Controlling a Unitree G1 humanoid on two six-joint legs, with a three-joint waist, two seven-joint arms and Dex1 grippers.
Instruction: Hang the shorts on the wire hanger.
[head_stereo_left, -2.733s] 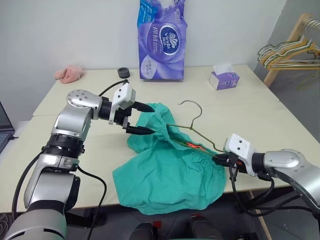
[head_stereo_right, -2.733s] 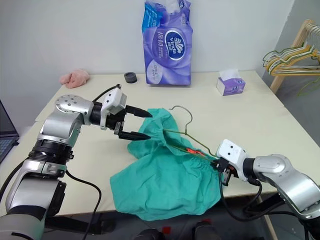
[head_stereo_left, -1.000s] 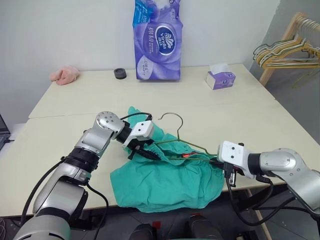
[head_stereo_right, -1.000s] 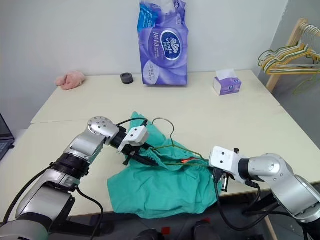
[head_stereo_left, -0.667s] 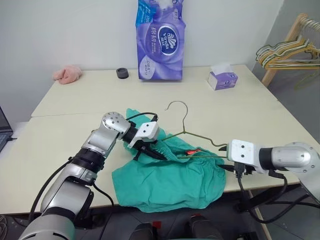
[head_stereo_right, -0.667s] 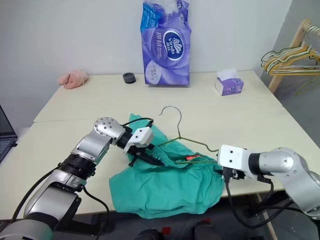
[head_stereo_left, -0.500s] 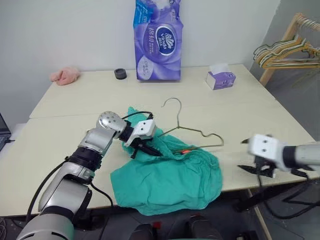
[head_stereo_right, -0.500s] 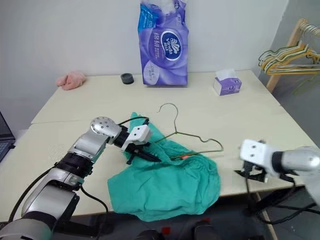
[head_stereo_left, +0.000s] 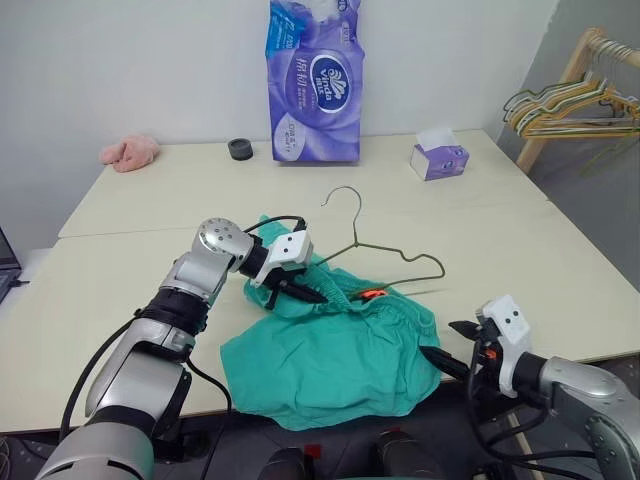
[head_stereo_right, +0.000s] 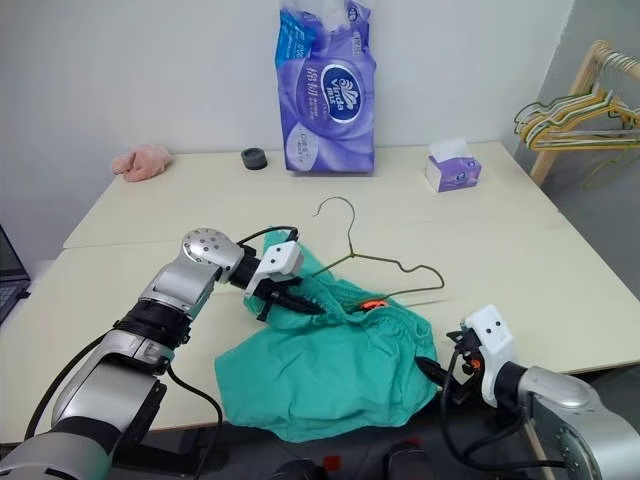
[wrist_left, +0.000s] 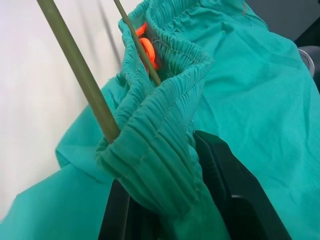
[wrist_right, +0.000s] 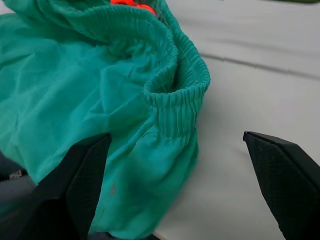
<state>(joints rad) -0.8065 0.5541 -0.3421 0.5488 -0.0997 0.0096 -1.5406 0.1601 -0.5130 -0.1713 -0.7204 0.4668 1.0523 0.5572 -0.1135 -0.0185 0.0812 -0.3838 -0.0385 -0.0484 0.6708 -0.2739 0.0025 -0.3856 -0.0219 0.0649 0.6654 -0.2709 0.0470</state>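
The teal cloth below lies slack, so my right gripper next needs to grab the gathered waistband where it stands up in a folded corner to hang the shorts.
The teal shorts lie bunched at the table's front, partly hanging over the edge. The wire hanger is held up above the table with its hook pointing away. One arm of it runs into the gathered waistband beside an orange drawstring. My left gripper is shut on the waistband at the shorts' left end, right where the hanger wire goes in. My right gripper stands open at the table's front right edge. It points at the waistband's right end and has nothing between its fingers.
A tall purple tissue pack, a black roll and a pink fluffy cloth stand along the far edge. A small tissue box sits at the back right. A wooden rack of hangers stands beyond the table's right side.
My right gripper has let go of the hanger's right end, opened wide and dropped back to the table's front edge. The hanger's end now hangs free above the table. The left grip holds.
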